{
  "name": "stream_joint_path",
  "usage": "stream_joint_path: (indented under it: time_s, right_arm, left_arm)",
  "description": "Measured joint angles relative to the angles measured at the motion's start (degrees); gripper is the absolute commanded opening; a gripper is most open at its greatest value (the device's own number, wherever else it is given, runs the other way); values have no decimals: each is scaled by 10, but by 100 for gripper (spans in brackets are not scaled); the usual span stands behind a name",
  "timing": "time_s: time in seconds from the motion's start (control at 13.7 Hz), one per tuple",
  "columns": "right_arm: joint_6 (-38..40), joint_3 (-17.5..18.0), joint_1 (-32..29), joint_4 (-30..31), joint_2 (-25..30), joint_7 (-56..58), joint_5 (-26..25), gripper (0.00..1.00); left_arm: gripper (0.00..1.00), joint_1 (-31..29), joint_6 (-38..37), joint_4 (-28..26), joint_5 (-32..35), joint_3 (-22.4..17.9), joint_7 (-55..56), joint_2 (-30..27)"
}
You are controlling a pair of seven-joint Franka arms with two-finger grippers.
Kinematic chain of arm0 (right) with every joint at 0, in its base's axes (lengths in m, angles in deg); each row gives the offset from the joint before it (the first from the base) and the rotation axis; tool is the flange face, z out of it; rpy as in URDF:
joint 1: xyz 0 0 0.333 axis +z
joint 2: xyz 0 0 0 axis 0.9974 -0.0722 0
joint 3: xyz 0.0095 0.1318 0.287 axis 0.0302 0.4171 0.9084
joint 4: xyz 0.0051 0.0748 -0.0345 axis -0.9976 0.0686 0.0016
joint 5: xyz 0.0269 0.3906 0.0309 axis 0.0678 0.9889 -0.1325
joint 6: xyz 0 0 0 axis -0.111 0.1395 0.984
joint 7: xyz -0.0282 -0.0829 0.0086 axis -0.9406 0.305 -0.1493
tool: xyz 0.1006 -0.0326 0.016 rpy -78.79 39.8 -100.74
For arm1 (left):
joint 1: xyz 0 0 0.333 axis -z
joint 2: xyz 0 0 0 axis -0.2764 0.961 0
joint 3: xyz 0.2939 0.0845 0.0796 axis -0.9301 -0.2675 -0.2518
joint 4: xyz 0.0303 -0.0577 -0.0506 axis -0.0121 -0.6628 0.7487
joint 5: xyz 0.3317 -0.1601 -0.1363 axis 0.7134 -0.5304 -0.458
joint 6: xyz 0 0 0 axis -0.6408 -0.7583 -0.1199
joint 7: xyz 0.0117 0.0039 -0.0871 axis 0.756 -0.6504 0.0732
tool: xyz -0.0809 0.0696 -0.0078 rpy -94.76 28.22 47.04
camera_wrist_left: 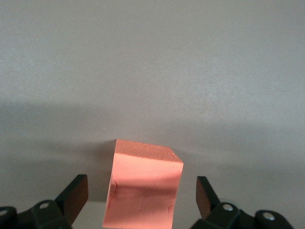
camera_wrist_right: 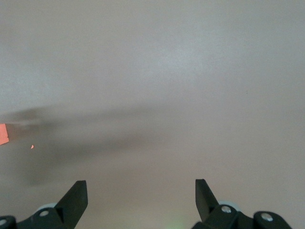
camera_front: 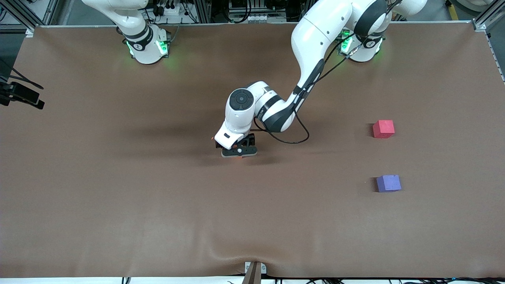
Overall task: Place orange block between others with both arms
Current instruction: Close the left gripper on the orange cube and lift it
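My left gripper has its fingers on either side of the orange block, but they are above the orange block's top. I should lower my left gripper before I close it.
The orange block (camera_wrist_left: 143,191) sits on the brown table, between the fingers of my left gripper (camera_wrist_left: 140,187), which is open with a gap on each side. In the front view the left gripper (camera_front: 239,151) hangs low over the middle of the table and hides almost all of the block. The pinkish-red cube (camera_front: 383,129) and the purple cube (camera_front: 388,183) lie toward the left arm's end, the purple one nearer the front camera. My right gripper (camera_wrist_right: 140,188) is open over bare table. Only that arm's base (camera_front: 146,45), the links next to it and its gripper show in the front view.
A black cable (camera_front: 294,139) loops from the left arm's wrist down to the table. A black device (camera_front: 21,95) juts in at the right arm's end. A small bracket (camera_front: 254,271) sits at the table's front edge, where the cloth wrinkles.
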Motion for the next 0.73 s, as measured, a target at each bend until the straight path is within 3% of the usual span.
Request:
stream_joint_path:
  time_s: [0.73]
  right_arm:
    - [1,3,3,1,0,0,0,100]
  left_arm:
    - [100,6,28,0,0,-2,-22,19]
